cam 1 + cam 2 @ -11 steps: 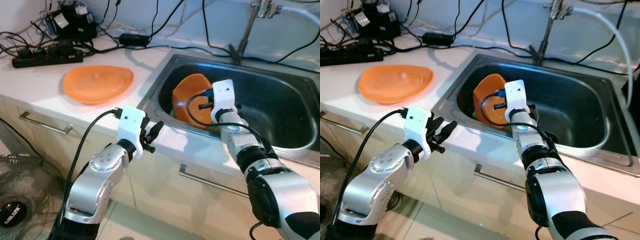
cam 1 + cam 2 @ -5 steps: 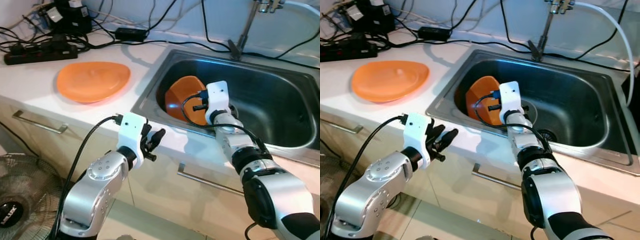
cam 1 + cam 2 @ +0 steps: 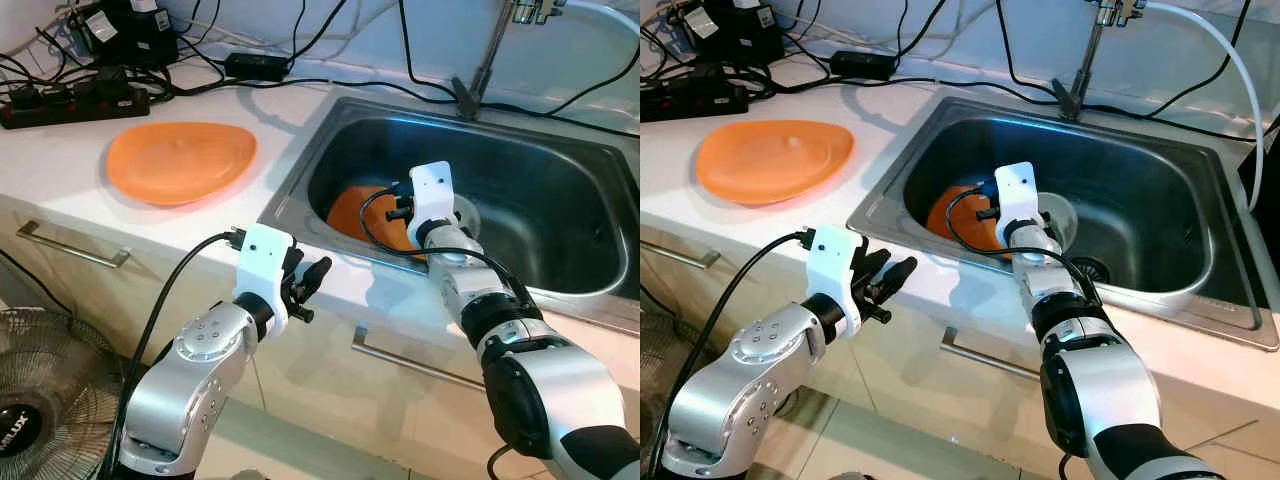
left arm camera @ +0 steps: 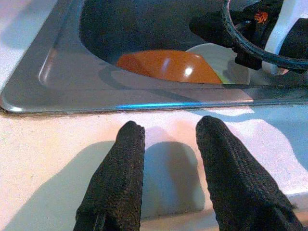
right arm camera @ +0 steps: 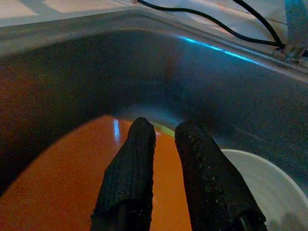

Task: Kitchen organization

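The orange plate on the counter has a broad side that spreads far wider than the gripper's fingers, so the left gripper will next grab the plate by its thin rim [image 3: 178,203].
An orange plate [image 3: 358,211] lies low in the steel sink [image 3: 300,175], beside a white dish [image 3: 466,212]. My right gripper [image 5: 166,127] reaches down into the sink. Its fingers [image 5: 127,178] stand close together with nothing [image 5: 168,159] between them, one finger over the orange face of the plate lying below. The arm's white wrist block [image 3: 432,188] hides the fingers in the eye views. A second orange plate [image 3: 180,160] rests on the white counter left of the sink. My left gripper [image 3: 310,285] hovers open at the counter's front edge [image 4: 159,125], holding nothing.
A power strip [image 3: 75,105] and tangled black cables lie at the back of the counter. The faucet [image 3: 490,60] rises behind the sink, with a white hose [image 3: 1230,60] to its right. Drawer handles [image 3: 70,258] run below. A fan [image 3: 30,420] stands on the floor at left.
The orange plate in the sink has gone from standing steeply tilted to lying low on the sink bottom. The camera shifted slightly. My left gripper stayed by the counter edge.
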`<state>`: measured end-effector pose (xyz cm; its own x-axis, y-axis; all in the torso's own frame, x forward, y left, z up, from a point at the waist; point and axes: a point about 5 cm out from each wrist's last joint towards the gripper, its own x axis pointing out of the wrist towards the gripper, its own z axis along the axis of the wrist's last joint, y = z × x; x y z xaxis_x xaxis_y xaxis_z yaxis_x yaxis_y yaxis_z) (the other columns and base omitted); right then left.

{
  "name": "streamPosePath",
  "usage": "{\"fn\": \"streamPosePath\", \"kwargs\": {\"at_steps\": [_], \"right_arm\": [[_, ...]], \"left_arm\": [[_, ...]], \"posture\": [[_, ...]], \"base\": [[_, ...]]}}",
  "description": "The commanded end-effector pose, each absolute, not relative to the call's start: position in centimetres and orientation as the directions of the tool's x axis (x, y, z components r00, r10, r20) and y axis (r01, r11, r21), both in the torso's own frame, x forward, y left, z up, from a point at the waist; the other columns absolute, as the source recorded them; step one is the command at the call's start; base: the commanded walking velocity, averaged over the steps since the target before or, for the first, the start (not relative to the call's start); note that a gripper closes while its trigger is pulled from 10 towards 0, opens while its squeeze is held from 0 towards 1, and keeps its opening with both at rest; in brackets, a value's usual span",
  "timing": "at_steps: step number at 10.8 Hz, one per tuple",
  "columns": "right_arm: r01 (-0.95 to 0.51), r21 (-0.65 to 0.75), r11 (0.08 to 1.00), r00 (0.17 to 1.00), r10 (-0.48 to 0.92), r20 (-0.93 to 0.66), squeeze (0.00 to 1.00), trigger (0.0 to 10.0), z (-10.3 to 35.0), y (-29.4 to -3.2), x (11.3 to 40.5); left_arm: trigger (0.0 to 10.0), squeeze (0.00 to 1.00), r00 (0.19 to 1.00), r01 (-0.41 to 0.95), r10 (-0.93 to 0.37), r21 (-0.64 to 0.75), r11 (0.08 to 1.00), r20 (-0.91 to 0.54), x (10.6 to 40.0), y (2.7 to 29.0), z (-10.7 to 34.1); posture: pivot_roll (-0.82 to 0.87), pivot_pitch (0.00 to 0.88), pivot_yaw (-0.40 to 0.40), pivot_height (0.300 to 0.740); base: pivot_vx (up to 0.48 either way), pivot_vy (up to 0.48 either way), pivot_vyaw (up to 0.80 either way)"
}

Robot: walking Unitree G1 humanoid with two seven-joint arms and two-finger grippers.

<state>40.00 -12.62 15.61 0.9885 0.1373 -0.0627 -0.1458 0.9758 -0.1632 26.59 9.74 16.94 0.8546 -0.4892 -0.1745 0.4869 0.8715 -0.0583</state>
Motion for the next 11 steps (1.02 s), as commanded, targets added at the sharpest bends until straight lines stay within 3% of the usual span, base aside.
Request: {"fn": "streamPosePath", "kwargs": {"at_steps": [1,3,6,7,8,11], "right_arm": [[-0.149,-0.162,0.975,0.983,0.129,-0.127,0.00,10.0,14.1,-13.0,39.5],[-0.136,-0.129,0.982,0.989,0.142,0.033,0.00,10.0,16.8,-12.9,40.1],[-0.144,0.022,0.989,0.962,0.134,0.238,0.00,10.0,20.2,-12.8,39.8],[-0.155,0.067,0.986,0.956,0.132,0.262,0.00,10.0,19.9,-12.5,38.9],[-0.144,0.090,0.986,0.959,0.116,0.259,0.00,10.0,19.5,-12.5,38.6],[-0.103,0.204,0.974,0.980,0.064,0.190,0.00,10.0,17.4,-12.1,37.4]], "left_arm": [[10.0,0.00,0.851,0.486,-0.488,-0.064,0.872,-0.195,26.5,9.6,16.7],[10.0,0.00,0.902,0.425,-0.416,0.064,0.903,-0.117,27.8,9.8,17.6],[10.0,0.00,0.964,0.247,-0.263,0.469,0.848,-0.033,31.0,11.9,18.5],[10.0,0.00,0.978,0.177,-0.206,0.667,0.724,-0.035,31.7,13.5,18.2],[10.0,0.00,0.983,0.148,-0.179,0.777,0.612,-0.046,32.0,14.3,17.9],[10.0,0.00,0.997,0.049,-0.077,0.945,0.325,-0.025,33.4,18.4,18.7]], "posture": [[0.32,0.150,-0.025,0.740],[0.27,0.155,-0.019,0.740],[0.22,0.114,-0.017,0.740],[0.21,0.095,-0.006,0.740],[0.20,0.078,0.002,0.740],[0.23,0.032,0.023,0.740]], "base": [[0.000,0.000,0.00],[0.000,0.000,0.00],[0.000,0.000,0.00],[0.000,0.000,0.00],[0.000,0.000,0.00],[0.000,0.000,0.00]]}}
